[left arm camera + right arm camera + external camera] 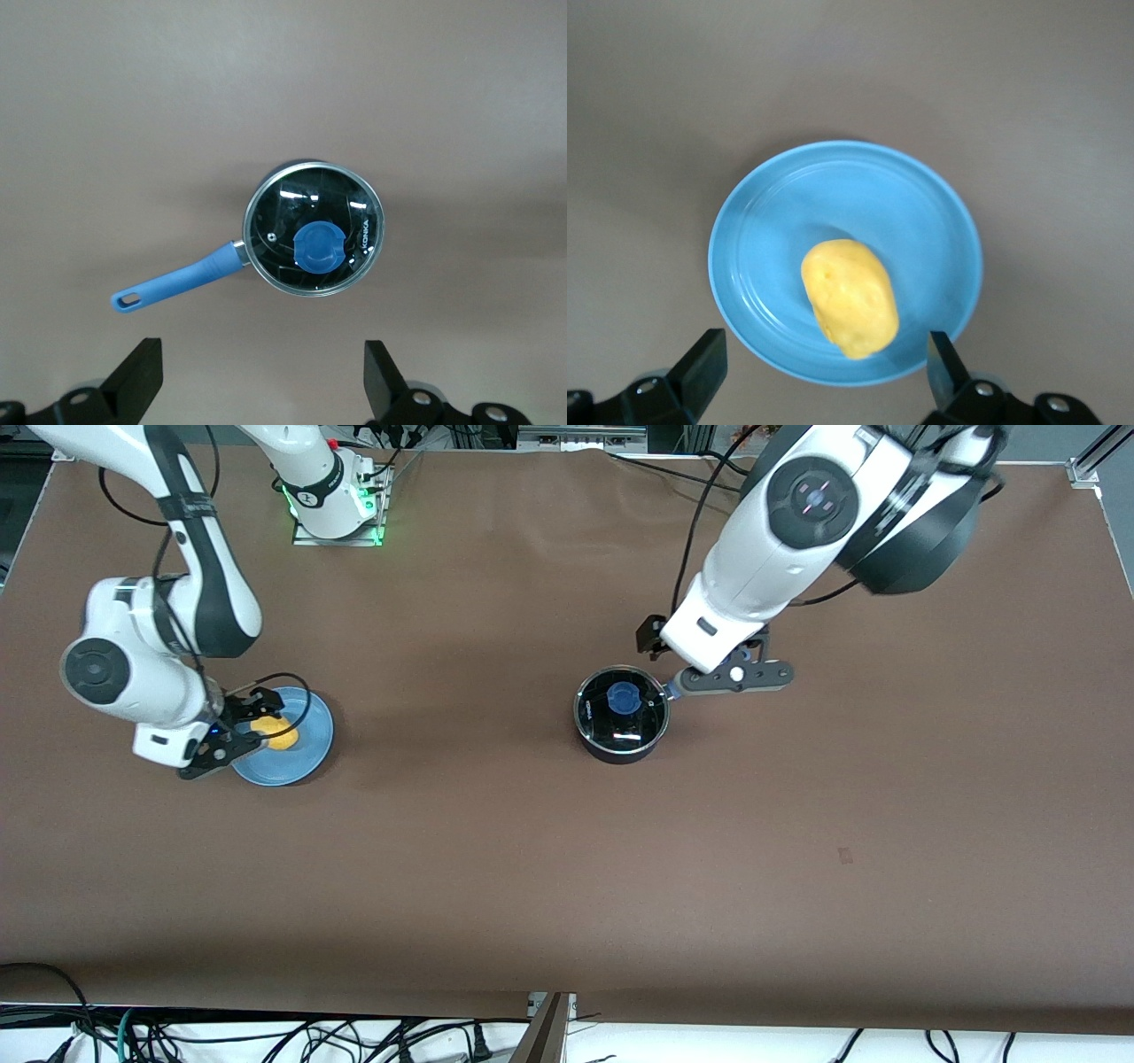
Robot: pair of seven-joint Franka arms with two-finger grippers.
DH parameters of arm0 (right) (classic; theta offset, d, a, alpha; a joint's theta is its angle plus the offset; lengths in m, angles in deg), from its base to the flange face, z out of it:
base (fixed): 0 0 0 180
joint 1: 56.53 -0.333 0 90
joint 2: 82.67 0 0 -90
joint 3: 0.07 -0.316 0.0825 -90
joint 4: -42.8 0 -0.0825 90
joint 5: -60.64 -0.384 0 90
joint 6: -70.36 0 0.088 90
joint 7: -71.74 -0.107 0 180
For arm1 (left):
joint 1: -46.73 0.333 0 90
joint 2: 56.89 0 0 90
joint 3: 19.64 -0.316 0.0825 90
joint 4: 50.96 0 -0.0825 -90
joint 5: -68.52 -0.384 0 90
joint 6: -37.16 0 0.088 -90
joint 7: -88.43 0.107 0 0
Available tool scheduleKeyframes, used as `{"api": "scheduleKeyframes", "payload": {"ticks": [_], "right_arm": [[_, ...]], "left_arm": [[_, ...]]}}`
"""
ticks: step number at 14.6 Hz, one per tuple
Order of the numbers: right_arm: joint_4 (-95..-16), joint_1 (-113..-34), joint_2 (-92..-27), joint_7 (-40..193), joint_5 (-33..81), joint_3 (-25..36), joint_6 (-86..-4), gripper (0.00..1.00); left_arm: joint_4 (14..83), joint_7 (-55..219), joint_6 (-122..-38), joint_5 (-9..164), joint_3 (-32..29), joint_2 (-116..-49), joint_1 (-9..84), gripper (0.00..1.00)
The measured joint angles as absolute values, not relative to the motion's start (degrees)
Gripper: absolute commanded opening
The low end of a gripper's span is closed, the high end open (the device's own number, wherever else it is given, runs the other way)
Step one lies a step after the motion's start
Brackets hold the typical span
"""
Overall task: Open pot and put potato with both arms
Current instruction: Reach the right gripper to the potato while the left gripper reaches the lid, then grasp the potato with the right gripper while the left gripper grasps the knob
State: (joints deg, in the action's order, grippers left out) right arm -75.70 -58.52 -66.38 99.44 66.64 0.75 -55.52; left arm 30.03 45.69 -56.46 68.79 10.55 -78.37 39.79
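Note:
The oblong potato is too long end to end for my open fingers, so my right gripper next needs to grab the potato by its two long sides.
The black pot stands mid-table with its glass lid on and the blue knob up. Its blue handle points toward the left arm's end of the table. My left gripper hangs open over that handle, its fingers wide apart with nothing between them. The yellow potato lies on a blue plate toward the right arm's end. My right gripper hovers open over the plate's edge, and the potato sits just ahead of its fingertips.
The right arm's base, lit green, stands at the table's edge farthest from the front camera. Cables lie below the nearest edge. A small dark mark shows on the brown tabletop, nearer the front camera than the pot.

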Motion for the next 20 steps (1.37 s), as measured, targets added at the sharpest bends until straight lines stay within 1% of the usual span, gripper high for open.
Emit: {"api": "scheduleKeyframes", "payload": {"ticks": [3,5,7,9,11,16,18,20], "right_arm": [[-78.8,-58.5,-66.2,105.8,66.7,0.8,-60.4,1.00],[-81.2,-58.5,-65.6,109.7,66.7,1.1,-65.1,1.00],[-83.7,-58.5,-64.2,115.4,66.7,2.5,-71.0,1.00],[-84.6,-58.3,-62.7,120.4,66.7,4.6,-73.9,1.00],[-84.7,-58.1,-61.9,123.2,66.7,5.6,-74.8,1.00],[-84.8,-58.2,-61.9,124.2,66.7,5.5,-74.8,1.00],[-85.0,-58.2,-61.5,124.3,66.7,5.5,-75.5,1.00],[-85.2,-58.2,-60.7,124.3,66.7,5.5,-76.6,1.00]], "left_arm": [[29.9,45.6,-57.1,68.8,10.5,-81.6,39.6,1.00],[29.8,45.6,-57.2,68.8,10.5,-82.4,39.6,1.00],[29.8,45.6,-57.2,68.8,10.4,-82.9,39.6,1.00],[29.8,45.6,-57.2,68.8,10.3,-84.1,39.7,1.00],[29.8,45.6,-57.5,68.8,10.4,-85.4,39.4,1.00],[30.4,44.6,-63.0,68.8,10.4,-88.1,37.0,1.00],[33.0,43.5,-68.0,68.8,10.4,-89.9,36.5,1.00],[37.4,42.6,-74.3,68.7,10.4,-91.2,36.3,1.00]]}}
